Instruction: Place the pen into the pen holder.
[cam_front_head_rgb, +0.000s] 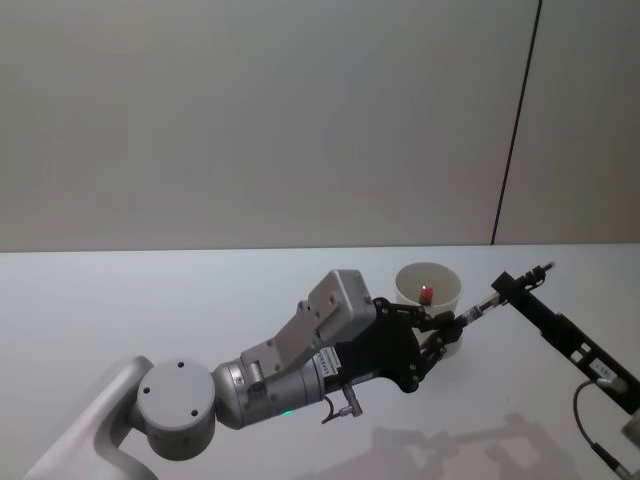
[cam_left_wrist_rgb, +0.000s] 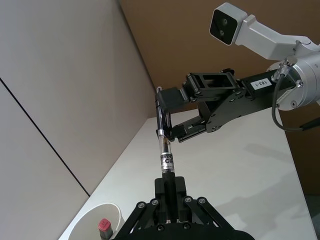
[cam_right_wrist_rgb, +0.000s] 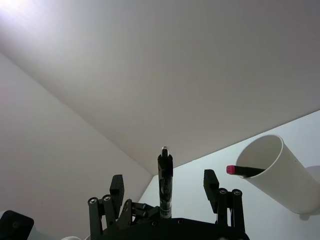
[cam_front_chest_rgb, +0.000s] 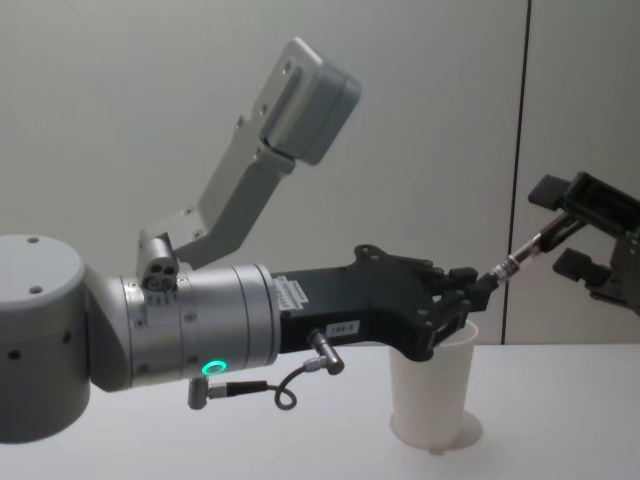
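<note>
My right gripper grabs the pen by its free top end next, since my left gripper's fingers cover the pen's lower end close above the cup.
The pen (cam_front_head_rgb: 485, 306) has a clear barrel and black ends, and it hangs slanted in the air just right of the pen holder (cam_front_head_rgb: 441, 279), a white paper cup. My left gripper (cam_front_head_rgb: 452, 325) is shut on the pen's lower end, right above the cup's rim. In the left wrist view the fingers (cam_left_wrist_rgb: 170, 192) clamp the pen (cam_left_wrist_rgb: 165, 150). My right gripper (cam_front_head_rgb: 512, 287) stands open around the pen's upper end. The right wrist view shows the pen (cam_right_wrist_rgb: 165, 190) midway between the right gripper's (cam_right_wrist_rgb: 164, 182) spread fingers, touching neither.
A dark stick with a red cap (cam_front_head_rgb: 426, 293) leans inside the cup (cam_right_wrist_rgb: 280, 170). The white table (cam_front_head_rgb: 150, 300) stretches left and in front of the cup. A plain wall with a dark vertical seam (cam_front_head_rgb: 515, 130) stands behind.
</note>
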